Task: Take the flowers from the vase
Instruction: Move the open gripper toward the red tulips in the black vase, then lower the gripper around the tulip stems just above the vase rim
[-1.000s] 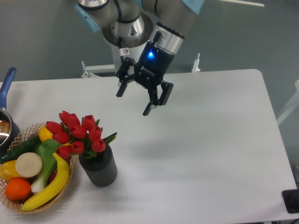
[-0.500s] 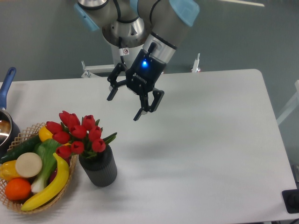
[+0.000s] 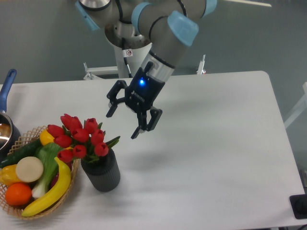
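The flowers have to come up out of the vase [image 3: 101, 173], so my gripper will next grab the flowers [image 3: 80, 136] by their green stems just below the red blooms.
A bunch of red tulips, the flowers [image 3: 80, 136], stands upright in the vase [image 3: 101, 173], a short dark ribbed pot at the table's front left. My gripper [image 3: 123, 124] hangs open and empty above the table, just up and to the right of the tulip heads, with its fingers [image 3: 139, 130] pointing down and left. It touches neither the flowers nor the vase.
A wicker basket [image 3: 71, 187] with a banana, an orange, green vegetables and other produce stands right against the vase's left side. A pot with a blue handle [image 3: 6, 85] sits at the left edge. The white table [image 3: 206, 148] stretches to the right.
My gripper has moved down and to the left, towards the flowers, staying open. The flowers and vase have not moved.
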`<state>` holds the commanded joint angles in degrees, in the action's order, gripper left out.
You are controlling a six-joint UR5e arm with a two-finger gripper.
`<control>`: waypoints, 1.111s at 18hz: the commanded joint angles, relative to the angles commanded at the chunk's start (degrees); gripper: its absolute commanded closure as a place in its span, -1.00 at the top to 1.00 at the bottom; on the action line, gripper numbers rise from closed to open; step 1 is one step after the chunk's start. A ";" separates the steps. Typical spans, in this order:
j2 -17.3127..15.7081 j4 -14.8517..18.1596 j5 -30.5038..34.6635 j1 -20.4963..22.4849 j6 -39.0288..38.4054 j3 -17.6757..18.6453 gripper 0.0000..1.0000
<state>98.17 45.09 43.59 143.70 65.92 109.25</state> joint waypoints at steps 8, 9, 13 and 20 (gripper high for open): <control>2.02 -0.97 0.18 -1.32 0.00 -0.79 1.00; 2.81 -0.97 0.09 -1.75 -0.09 -1.31 1.00; 5.88 -1.14 0.00 -3.77 -0.18 -3.69 1.00; 6.24 -1.14 0.00 -4.83 -0.09 -3.60 1.00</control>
<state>104.41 43.95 43.59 138.87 65.83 105.64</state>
